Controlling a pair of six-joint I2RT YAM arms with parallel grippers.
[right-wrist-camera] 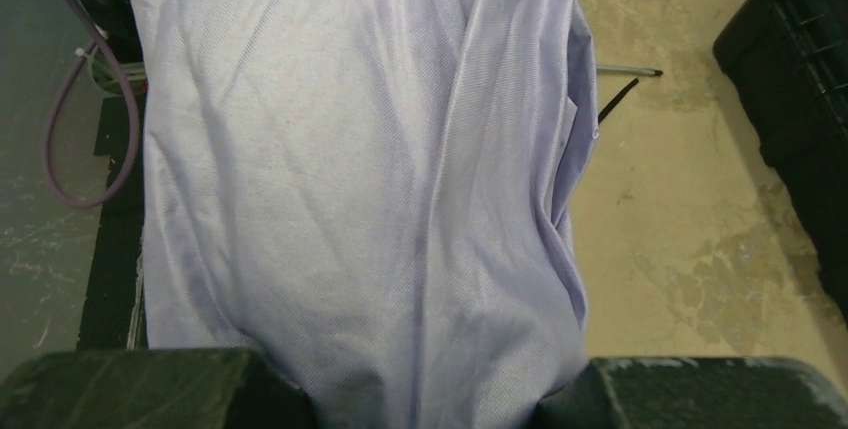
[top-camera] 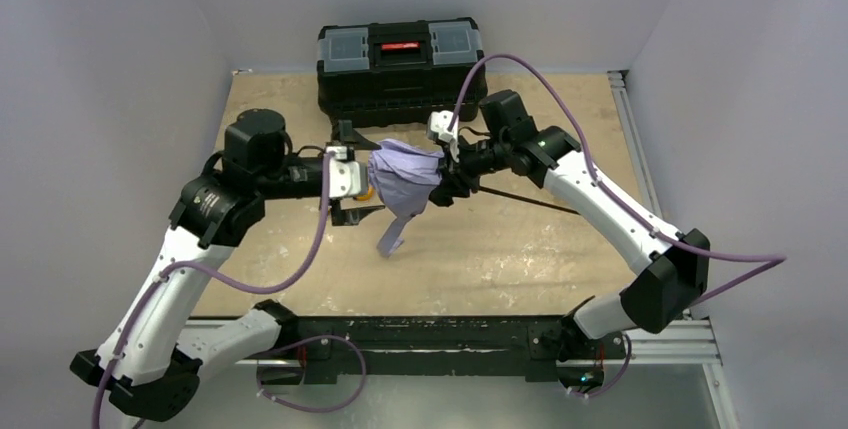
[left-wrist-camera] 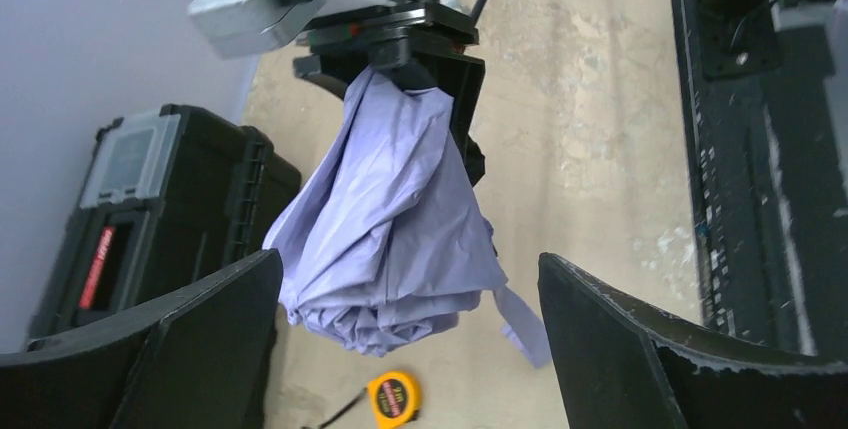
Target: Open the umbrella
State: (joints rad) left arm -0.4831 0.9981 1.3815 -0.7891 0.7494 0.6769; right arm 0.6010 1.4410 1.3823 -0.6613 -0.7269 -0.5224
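The left gripper grabs the umbrella bundle's loose end (top-camera: 382,169) next, opposite the shaft (top-camera: 530,199), and leaves the shaft to my right gripper for opening.
The umbrella (top-camera: 405,177) is a folded lavender-white bundle held above the table between both arms. My right gripper (top-camera: 445,171) is shut on its fabric at one end; in the right wrist view the cloth (right-wrist-camera: 350,149) fills the frame and is pinched between the fingers (right-wrist-camera: 130,389). A thin black shaft (top-camera: 530,199) runs back under the right arm. A loose strap (top-camera: 392,237) hangs down. My left gripper (top-camera: 356,177) is open wide, and the bundle's free end (left-wrist-camera: 390,239) sits between its fingers (left-wrist-camera: 150,349). The handle and sleeve are hidden.
A black toolbox (top-camera: 400,64) with a red latch stands at the back of the table, close behind the grippers, and also shows in the left wrist view (left-wrist-camera: 130,219). A yellow tape measure (left-wrist-camera: 395,399) lies on the table under the umbrella. A metal rail (top-camera: 640,349) runs along the near edge.
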